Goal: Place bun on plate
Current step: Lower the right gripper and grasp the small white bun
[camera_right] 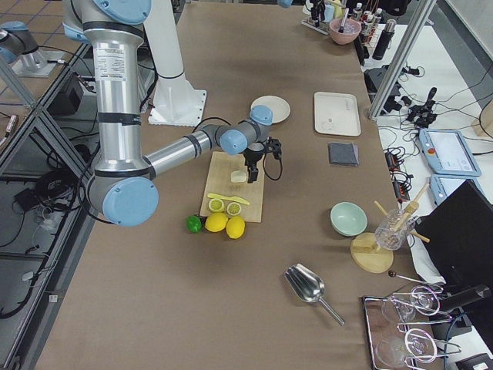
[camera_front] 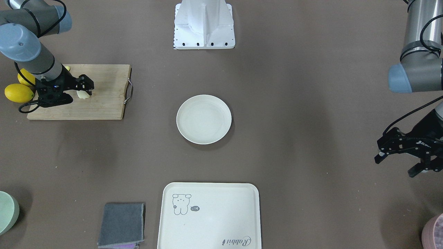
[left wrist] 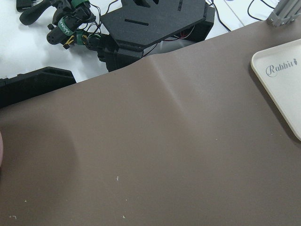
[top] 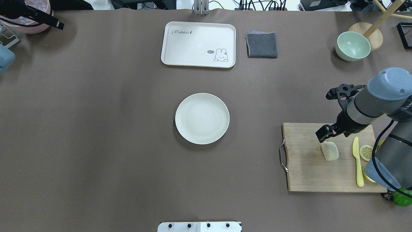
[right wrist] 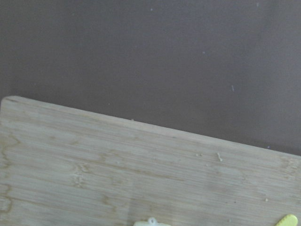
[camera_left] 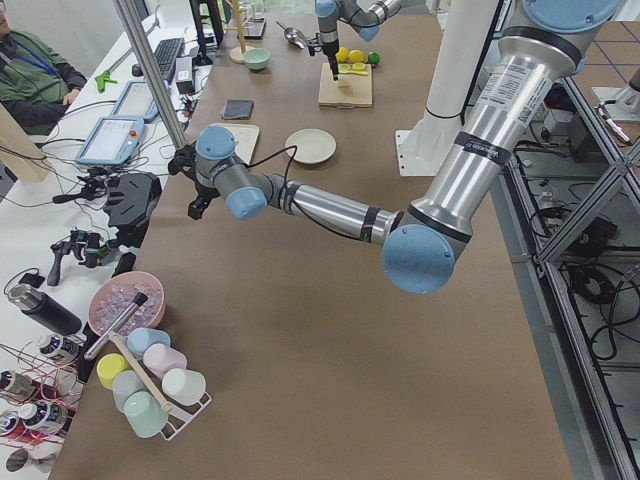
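My right gripper picks up the bun by its rounded body (camera_front: 82,94) next, since the bun goes on the plate (camera_front: 204,119).
The bun (top: 330,150), a small pale cream lump, rests on the wooden cutting board (top: 305,170) at the right of the overhead view. My right gripper (top: 325,115) hovers open over the board's far edge, its nearer fingertip just above the bun without gripping it. In the right wrist view only the bun's top (right wrist: 150,222) shows at the bottom edge. The round off-white plate (top: 202,118) stands bare at the table's centre, well to the left of the board. At the table's far left corner my left gripper (camera_front: 395,166) is open and holds nothing.
On the board lie a yellow knife (top: 357,161) and two lemon halves (top: 366,152); whole lemons (camera_front: 19,92) and a lime (top: 402,196) sit beside it. Farther off are a cream tray (top: 198,43), a grey cloth (top: 261,45) and a green bowl (top: 352,46).
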You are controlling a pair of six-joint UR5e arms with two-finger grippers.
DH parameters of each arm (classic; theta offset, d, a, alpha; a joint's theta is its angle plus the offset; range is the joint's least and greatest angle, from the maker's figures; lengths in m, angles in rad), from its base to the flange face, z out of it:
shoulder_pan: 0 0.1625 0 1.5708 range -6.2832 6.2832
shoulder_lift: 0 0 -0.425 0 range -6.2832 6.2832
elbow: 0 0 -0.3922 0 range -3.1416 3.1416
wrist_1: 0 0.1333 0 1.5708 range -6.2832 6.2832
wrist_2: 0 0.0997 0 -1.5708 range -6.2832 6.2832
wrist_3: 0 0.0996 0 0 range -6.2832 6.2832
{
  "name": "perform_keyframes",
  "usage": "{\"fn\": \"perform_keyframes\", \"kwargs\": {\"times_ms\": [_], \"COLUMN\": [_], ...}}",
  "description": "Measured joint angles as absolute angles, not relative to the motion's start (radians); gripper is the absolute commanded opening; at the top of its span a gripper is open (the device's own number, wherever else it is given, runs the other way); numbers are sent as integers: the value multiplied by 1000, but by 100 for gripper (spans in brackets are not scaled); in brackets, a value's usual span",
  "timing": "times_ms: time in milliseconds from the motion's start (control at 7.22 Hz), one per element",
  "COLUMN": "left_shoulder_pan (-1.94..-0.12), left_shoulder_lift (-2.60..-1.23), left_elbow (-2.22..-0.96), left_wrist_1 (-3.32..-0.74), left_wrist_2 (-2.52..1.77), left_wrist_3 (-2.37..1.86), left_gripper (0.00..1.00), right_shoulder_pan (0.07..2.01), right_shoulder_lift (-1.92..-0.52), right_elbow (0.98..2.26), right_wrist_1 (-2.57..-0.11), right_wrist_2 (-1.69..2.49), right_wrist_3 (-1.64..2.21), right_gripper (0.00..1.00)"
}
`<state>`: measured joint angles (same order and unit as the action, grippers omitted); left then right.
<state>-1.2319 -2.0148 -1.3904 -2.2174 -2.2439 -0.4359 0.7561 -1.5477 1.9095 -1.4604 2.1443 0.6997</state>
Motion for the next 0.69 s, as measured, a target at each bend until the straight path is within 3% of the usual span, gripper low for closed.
{"fn": "perform_keyframes", "kwargs": {"times_ms": [139, 416, 554, 693], "left_shoulder_pan": [-1230, -1226, -1225, -1223], "left_shoulder_lift": [-2015, -2016, -2017, -2019], "left_elbow": [-1391, -1391, -1390, -1388], "left_wrist_1": [-2220, -2222, -2222, -2221], "left_wrist_2": [-2220, -2198, -2195, -2194], "left_wrist_3": [-436, -436, -435, -435], "left_gripper": [97, 97, 97, 97], "right_shoulder_pan": [739, 718, 714, 713], "right_shoulder_lift": [-1549, -1554, -1559, -1566], "right_elbow": [1910, 1910, 1911, 1912], "right_wrist_1": [-1460, -1460, -1460, -1460], "right_wrist_2": [2143, 2142, 2142, 2142], "right_wrist_3": [701, 702, 702, 703], "right_gripper": [96, 75, 52, 20]}}
